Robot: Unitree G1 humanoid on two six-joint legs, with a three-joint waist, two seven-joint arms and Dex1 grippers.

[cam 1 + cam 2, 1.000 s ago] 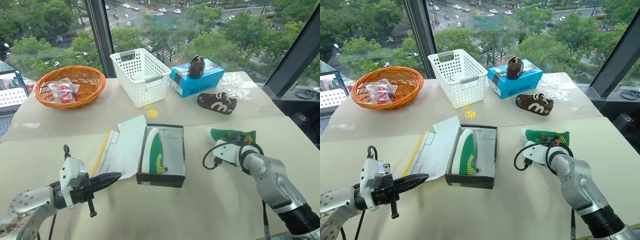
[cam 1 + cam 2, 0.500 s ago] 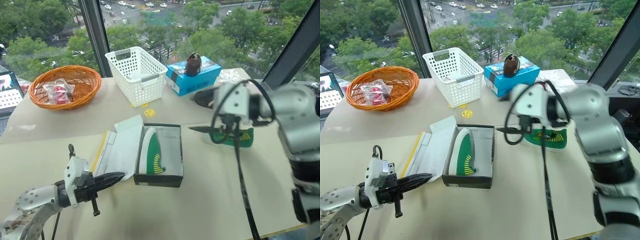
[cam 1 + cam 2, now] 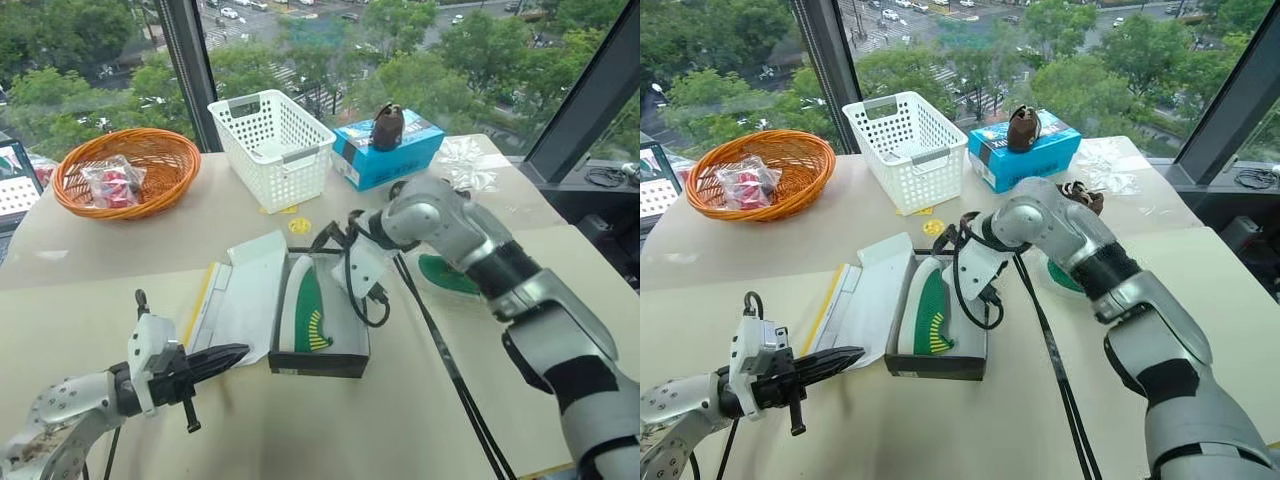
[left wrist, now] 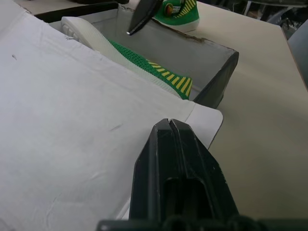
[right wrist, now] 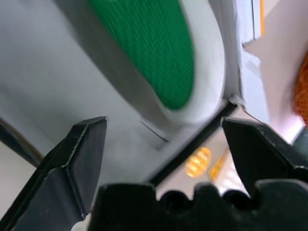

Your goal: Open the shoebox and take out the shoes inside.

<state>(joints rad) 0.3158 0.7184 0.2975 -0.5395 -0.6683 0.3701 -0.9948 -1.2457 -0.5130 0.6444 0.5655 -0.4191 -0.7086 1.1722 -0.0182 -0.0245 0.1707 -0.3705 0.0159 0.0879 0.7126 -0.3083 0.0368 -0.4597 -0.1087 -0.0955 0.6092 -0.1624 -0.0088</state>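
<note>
My right gripper moves toward the green toe [image 3: 305,264] [image 5: 178,91] before closing on it, since the white shoebox bottom shows between my fingers, short of the inside shoe's toe.
The shoebox [image 3: 352,350] lies open in the middle of the table, black-sided and white inside, its lid [image 3: 245,300] folded out to the left. One green shoe [image 3: 308,312] with yellow stripes rests on its side in the box. A second green shoe [image 3: 448,276] lies on the table right of the box, partly behind my right arm. My right gripper [image 3: 328,240] hangs open over the far end of the box, its fingers [image 5: 79,159] spread above the shoe's toe [image 5: 154,57]. Near the lid's front corner my left gripper [image 4: 169,126] is shut and holds nothing.
At the back stand an orange wicker basket [image 3: 125,170] with a packet, a white plastic basket [image 3: 280,145] and a blue box [image 3: 400,155] with a brown shoe [image 3: 387,125] on it. Another brown shoe [image 3: 1082,195] shows behind my right arm. Crumpled plastic [image 3: 465,160] lies far right.
My right arm left the green shoe on the table, rose, swung left and rolled; its open gripper now hangs over the box. The left gripper stayed put.
</note>
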